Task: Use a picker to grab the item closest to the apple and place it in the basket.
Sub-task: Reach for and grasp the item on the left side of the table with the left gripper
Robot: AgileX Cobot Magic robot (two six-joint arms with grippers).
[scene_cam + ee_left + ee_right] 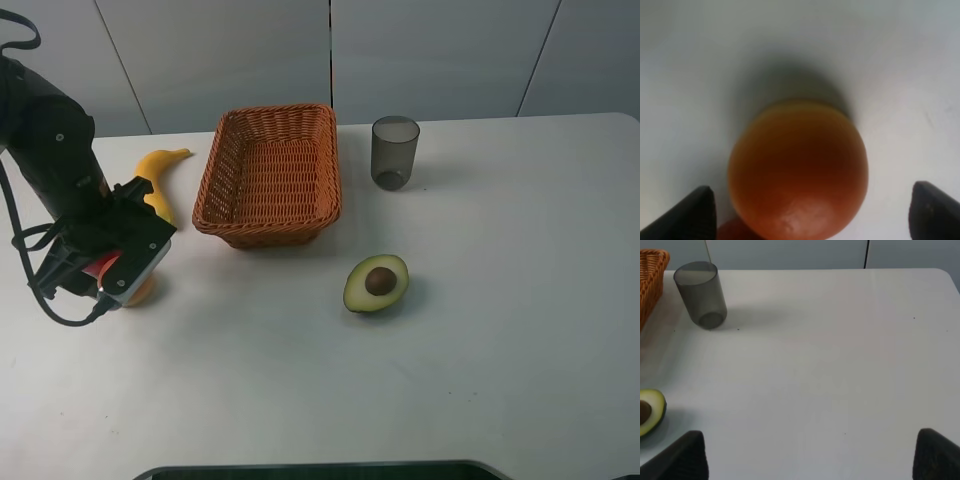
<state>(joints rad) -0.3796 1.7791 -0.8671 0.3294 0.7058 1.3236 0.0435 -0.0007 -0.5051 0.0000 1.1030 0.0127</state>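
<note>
The orange round fruit (141, 291) should go into the wicker basket (270, 175), so my left gripper needs to grab the fruit by its bulging sides next.
An orange round fruit (797, 170) lies on the white table and fills the left wrist view. My left gripper (810, 212) hangs open just above it, with one dark fingertip on each side. In the high view the orange fruit (141, 291) peeks out under the left gripper (118, 277) at the left side of the table. A red sliver (732, 231), possibly the apple, touches the fruit and is mostly hidden. The wicker basket (270, 175) stands at the back centre. My right gripper (810, 455) is open over bare table and holds nothing.
A yellow banana (156, 175) lies left of the basket, behind the left arm. A halved avocado (376, 283) sits in front of the basket and a grey cup (395, 152) stands to its right. The table (520, 300) is white.
</note>
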